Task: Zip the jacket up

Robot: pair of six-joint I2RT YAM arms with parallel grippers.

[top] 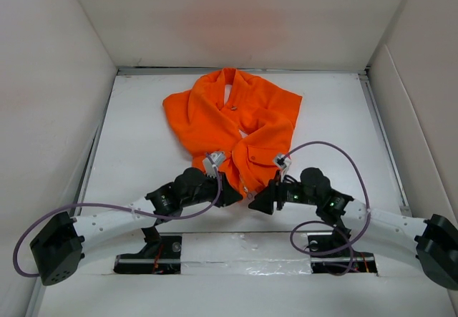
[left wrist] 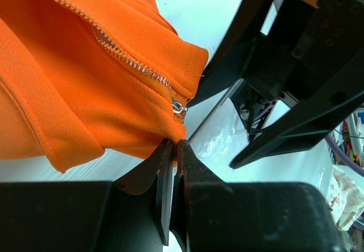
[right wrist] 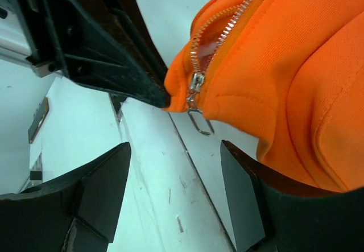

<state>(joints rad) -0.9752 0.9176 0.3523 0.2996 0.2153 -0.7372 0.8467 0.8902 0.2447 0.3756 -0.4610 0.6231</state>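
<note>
I should grab the zipper slider's wire pull tab point(right wrist: 201, 123) with my right gripper next and leave the teeth point(right wrist: 236, 13) alone. Then the slider can zip the jacket.
The orange jacket point(top: 215, 120) lies crumpled on the white table, its bottom hem pointing toward the arms. My left gripper point(top: 233, 194) is shut, and in the left wrist view its fingertips point(left wrist: 170, 148) pinch the hem corner of the jacket point(left wrist: 85, 81) just below the silver zipper slider point(left wrist: 178, 106). My right gripper point(top: 255, 204) is open, just in front of the hem. In the right wrist view the slider point(right wrist: 196, 86) and its wire pull tab point(right wrist: 200, 121) hang just beyond the open right gripper point(right wrist: 176, 147), untouched. The zipper teeth point(right wrist: 236, 13) run up and away from the slider.
White walls enclose the table on three sides, with metal rails point(top: 378, 127) along its edges. Purple cables point(top: 343, 156) loop off both arms. A seam point(top: 236, 232) crosses the table near the arm bases. The left gripper's black body point(right wrist: 102, 47) sits close to the right fingers.
</note>
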